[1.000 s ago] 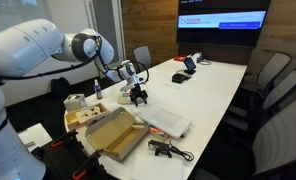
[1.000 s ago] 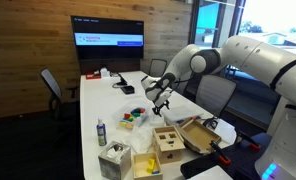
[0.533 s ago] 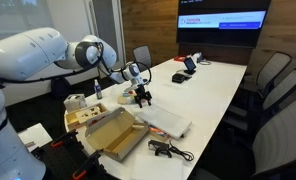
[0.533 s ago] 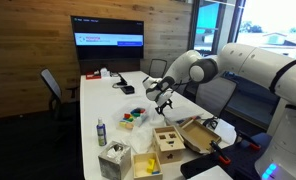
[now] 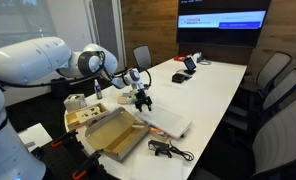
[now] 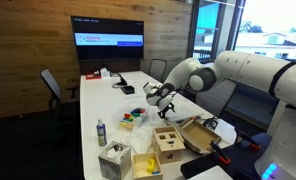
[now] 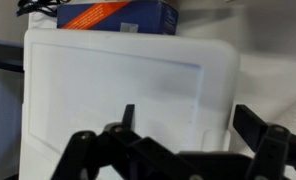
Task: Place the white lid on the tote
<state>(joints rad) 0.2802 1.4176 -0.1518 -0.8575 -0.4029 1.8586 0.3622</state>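
My gripper will next grab the white lid [image 5: 166, 122] by its far edge, so its broad panel stays free to lay over the tote.
The white lid [image 5: 166, 122] lies on the white table, between the cardboard box and the table's right edge. In the wrist view it [image 7: 128, 90] fills most of the frame, right below the fingers. My gripper [image 5: 143, 103] hangs just above the lid's far end, open and empty; it also shows in an exterior view [image 6: 163, 104]. In the wrist view the gripper [image 7: 193, 125] has its two dark fingers [image 7: 258, 125] spread wide over the lid. The tote [image 6: 136, 117], a small clear bin with colourful items, sits beside the gripper; it also shows in an exterior view [image 5: 126, 97].
An open tan cardboard box [image 5: 113, 132] lies at the table's near end. A blue box [image 7: 118, 14] lies under the lid, partly sticking out. A black cable [image 5: 168, 150], a spray bottle [image 6: 100, 131] and a wooden box [image 6: 168, 142] are nearby. Chairs [image 5: 273, 80] line the table's side.
The arm has swung the gripper away from the tote and down towards the white lid. The lid and tote have not moved.
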